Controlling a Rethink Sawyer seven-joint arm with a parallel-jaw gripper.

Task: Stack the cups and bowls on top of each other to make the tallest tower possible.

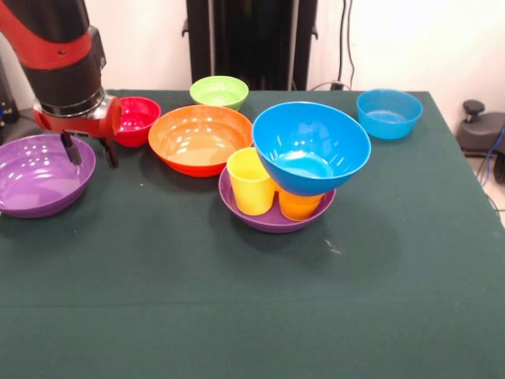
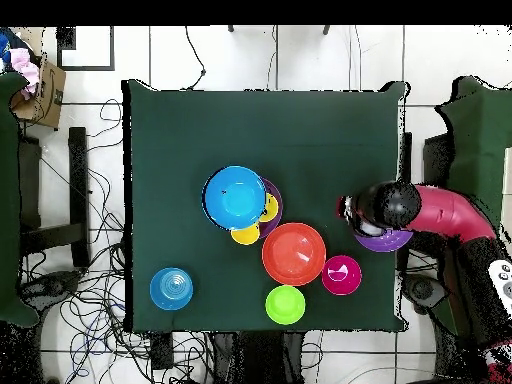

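Observation:
The robot should next grab the large purple bowl by its rim (image 1: 85, 158) with its gripper. The bowl can then be stacked onto the tower (image 1: 292, 170).
My gripper (image 1: 91, 151) hangs open at the right rim of a large purple bowl (image 1: 35, 178) at the table's left. One finger (image 1: 72, 148) is over the bowl's inside and the other is outside the rim; nothing is held. At mid table stands the tower: a second purple bowl (image 1: 272, 219) holds an upright yellow cup (image 1: 251, 183) and an orange cup (image 1: 300, 205). A large blue bowl (image 1: 312, 146) rests tilted on the cups. In the overhead view the gripper (image 2: 347, 210) is right of that blue bowl (image 2: 235, 197).
A large orange bowl (image 1: 200, 138) sits behind the tower. A small red bowl (image 1: 140, 118) is close beside the gripper, a small green bowl (image 1: 219, 91) at the back, and a small blue bowl (image 1: 389, 113) at the back right. Green cloth covers the table (image 1: 237, 300).

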